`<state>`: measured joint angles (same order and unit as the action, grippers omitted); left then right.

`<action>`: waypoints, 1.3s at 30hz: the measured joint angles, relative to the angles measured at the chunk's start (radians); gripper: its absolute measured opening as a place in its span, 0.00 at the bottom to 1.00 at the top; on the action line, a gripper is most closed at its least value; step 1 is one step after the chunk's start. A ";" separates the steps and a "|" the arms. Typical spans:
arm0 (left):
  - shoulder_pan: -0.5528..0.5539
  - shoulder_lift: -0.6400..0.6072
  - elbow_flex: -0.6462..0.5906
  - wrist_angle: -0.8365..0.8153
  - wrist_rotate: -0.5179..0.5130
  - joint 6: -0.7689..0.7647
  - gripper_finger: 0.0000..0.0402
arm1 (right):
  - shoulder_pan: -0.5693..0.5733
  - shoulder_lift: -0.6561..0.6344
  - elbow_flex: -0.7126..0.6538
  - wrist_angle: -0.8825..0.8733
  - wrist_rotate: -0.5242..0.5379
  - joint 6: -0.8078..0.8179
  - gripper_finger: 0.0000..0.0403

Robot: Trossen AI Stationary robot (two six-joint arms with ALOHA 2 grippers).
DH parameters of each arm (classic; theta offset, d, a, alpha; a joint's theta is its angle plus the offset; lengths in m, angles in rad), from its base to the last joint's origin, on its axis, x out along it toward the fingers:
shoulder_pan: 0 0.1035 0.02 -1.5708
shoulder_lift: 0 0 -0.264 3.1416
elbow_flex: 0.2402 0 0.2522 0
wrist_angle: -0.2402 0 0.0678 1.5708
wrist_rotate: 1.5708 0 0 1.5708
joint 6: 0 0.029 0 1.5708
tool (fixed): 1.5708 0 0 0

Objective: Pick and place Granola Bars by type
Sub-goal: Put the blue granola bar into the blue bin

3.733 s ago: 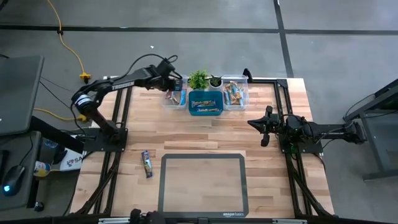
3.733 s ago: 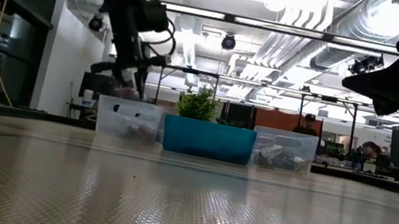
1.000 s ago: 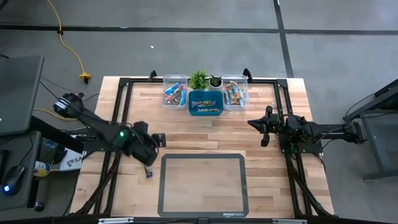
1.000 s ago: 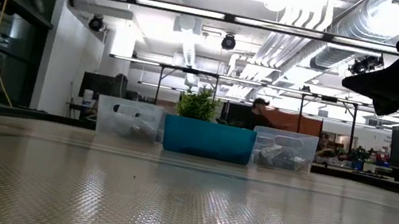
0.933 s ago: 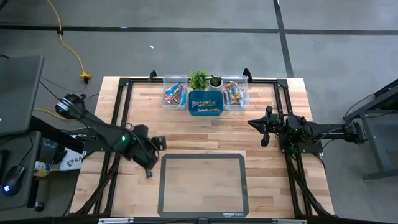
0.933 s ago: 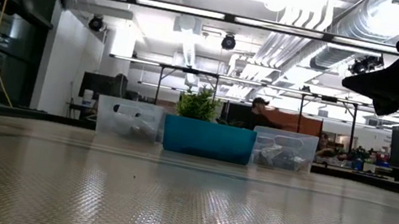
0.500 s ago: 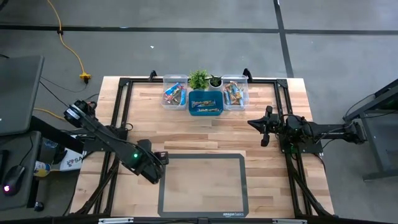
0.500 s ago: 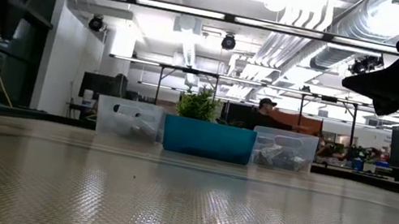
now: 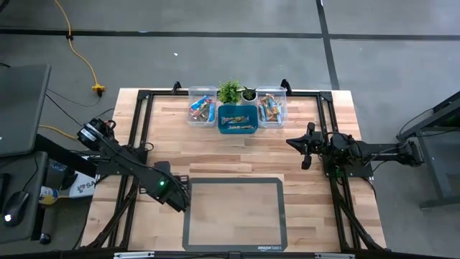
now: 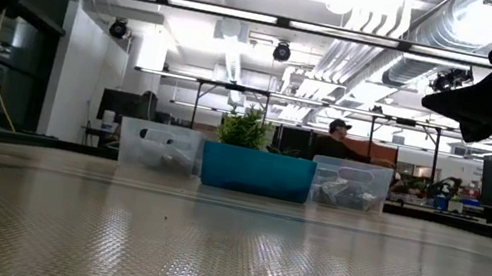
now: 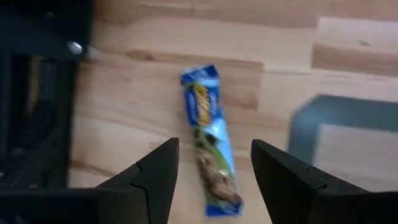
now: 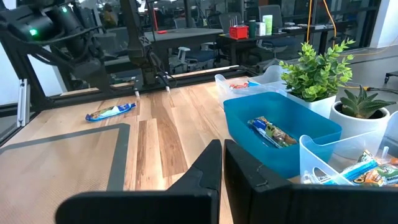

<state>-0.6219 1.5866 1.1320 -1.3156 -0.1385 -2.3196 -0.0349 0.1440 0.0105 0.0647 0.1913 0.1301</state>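
Note:
My left gripper grabs the granola bar by its middle [image 11: 211,146] beside the yellow lettering next, to place it in the blue bin.
One granola bar [image 11: 209,153] in a blue wrapper lies flat on the wooden table, near its left side, just left of the grey mat's corner [image 11: 329,124]. My left gripper [image 11: 213,149] hangs over it, pointing down and open, one finger on each side of the bar and clear of it. In the high view the left arm [image 9: 169,191] hides the bar; the right wrist view shows the bar [image 12: 111,111] on the table. Other bars lie in the bins at the far edge. My right gripper [image 9: 305,147] waits shut at the table's right side.
At the far edge stand a clear bin [image 9: 202,109], a blue bin [image 9: 238,119] and a second clear bin [image 9: 271,108], with two small plants [image 9: 231,91] behind them. A grey-edged mat [image 9: 233,212] lies at the near middle. Black frame rails [image 9: 140,137] run along both sides.
My left gripper has gone toward the table's near edge and down, tipping from a slant to pointing almost straight down over the blue bar. It has stayed open. The bar has not moved.

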 joint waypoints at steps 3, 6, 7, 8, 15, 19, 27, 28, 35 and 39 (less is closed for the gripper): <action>0.000 0.012 0.000 -0.019 0.008 -0.004 0.49 | 0.000 0.000 0.000 -0.001 0.000 0.000 0.00; 0.000 0.030 -0.001 -0.060 0.005 -0.005 0.49 | 0.000 0.000 0.000 0.002 0.000 0.000 0.00; 0.000 0.037 -0.006 -0.051 0.006 -0.005 0.49 | 0.000 0.000 0.000 0.003 0.000 0.000 0.00; 0.001 0.045 -0.010 -0.056 0.006 -0.005 0.49 | 0.000 0.000 0.000 0.001 0.000 0.000 0.00; 0.000 0.103 -0.048 0.061 0.017 -0.007 0.49 | 0.000 0.007 0.000 0.000 0.000 0.000 0.00; 0.001 0.140 -0.072 0.126 0.026 -0.008 0.49 | 0.000 0.007 0.000 0.000 0.000 0.000 0.00; 0.002 0.164 -0.109 0.190 0.037 -0.012 0.49 | 0.000 0.007 0.000 0.003 0.000 0.000 0.00; 0.004 0.165 -0.116 0.192 0.038 -0.012 0.49 | 0.000 0.009 0.000 0.003 0.000 0.000 0.00; 0.006 0.163 -0.168 0.248 0.048 -0.015 0.49 | 0.000 0.007 0.000 0.002 0.000 0.000 0.00; 0.006 0.159 -0.186 0.276 0.046 -0.017 0.49 | 0.000 0.007 0.000 0.002 0.000 0.000 0.00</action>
<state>-0.6155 1.7454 0.9465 -1.0394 -0.0929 -2.3363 -0.0349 0.1515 0.0105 0.0662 0.1913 0.1301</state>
